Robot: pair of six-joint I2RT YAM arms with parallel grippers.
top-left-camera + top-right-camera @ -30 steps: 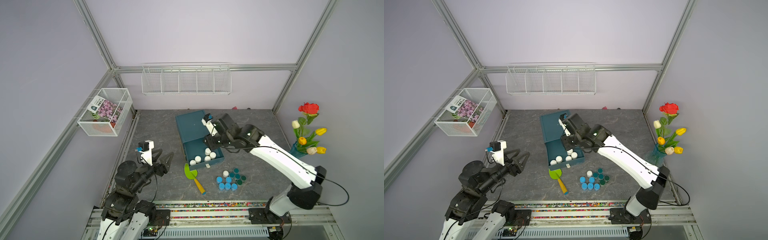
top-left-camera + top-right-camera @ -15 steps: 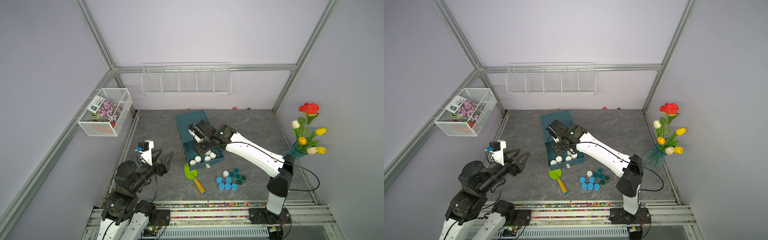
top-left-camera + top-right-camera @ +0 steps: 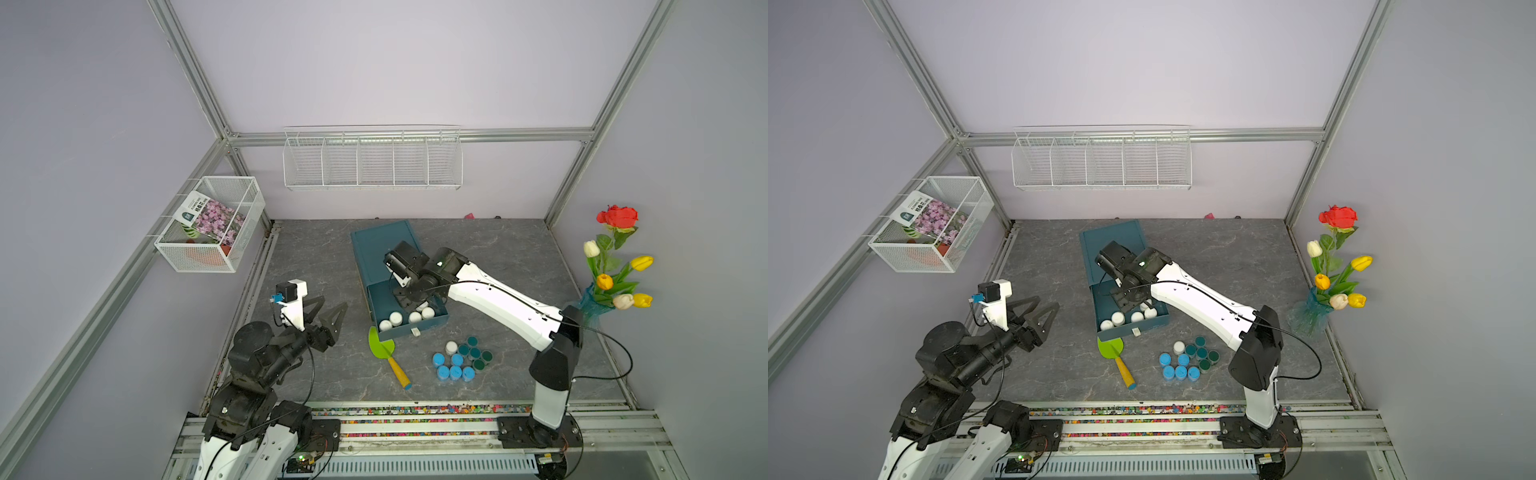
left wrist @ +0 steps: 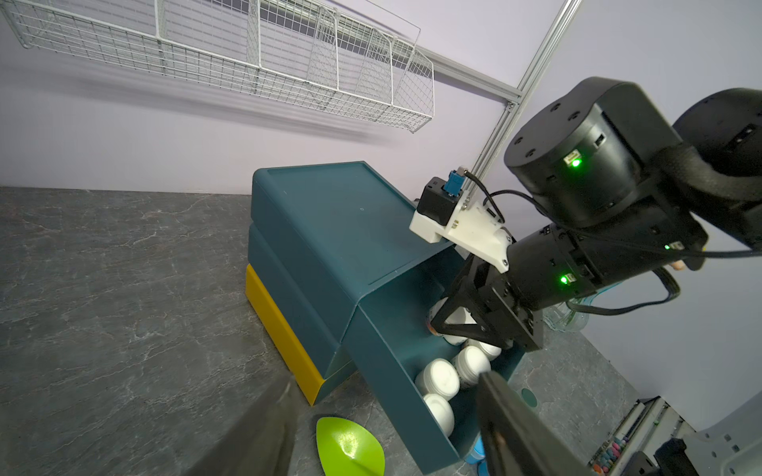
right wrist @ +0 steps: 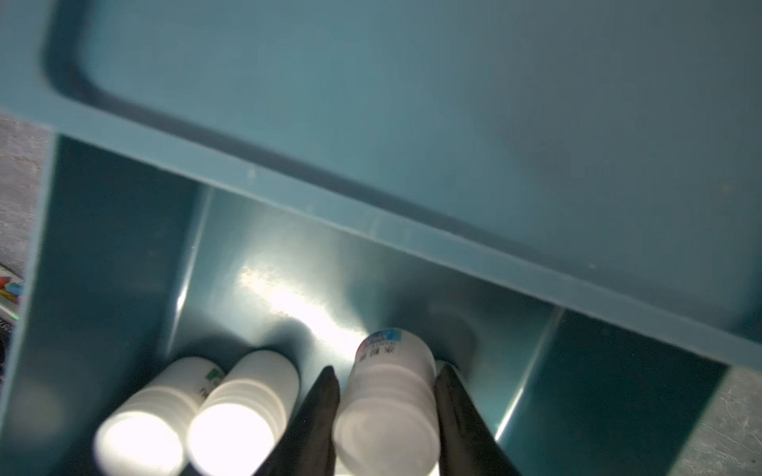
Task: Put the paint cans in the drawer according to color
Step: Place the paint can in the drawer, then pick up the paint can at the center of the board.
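Observation:
I should let go of the white paint can with my right gripper now. The can is upright over the empty bottom of the drawer beside other cans, so it would settle in the drawer.
My right gripper (image 5: 387, 373) reaches down into the open top drawer (image 3: 415, 330) of the teal cabinet (image 3: 382, 245), shut on a white paint can (image 5: 387, 395) held between its fingers (image 5: 325, 391). Several more white cans (image 3: 395, 318) stand in the drawer beside it. On the table in front sit a cluster of light blue cans (image 3: 453, 370), dark teal cans (image 3: 473, 353) and one white can (image 3: 451, 347). My left gripper (image 3: 331, 303) hovers open and empty left of the cabinet. In both top views the right gripper (image 3: 1127, 301) covers the held can.
A green trowel (image 3: 384, 347) with a yellow handle lies just in front of the drawer. A yellow side panel (image 4: 280, 329) shows at the cabinet's base. A wire basket (image 3: 212, 226) hangs on the left wall, a wire shelf (image 3: 372, 160) at the back, and a flower vase (image 3: 598, 305) stands at right.
My right arm has come down from above the cabinet into the open drawer, carrying the white can. The left arm has not moved.

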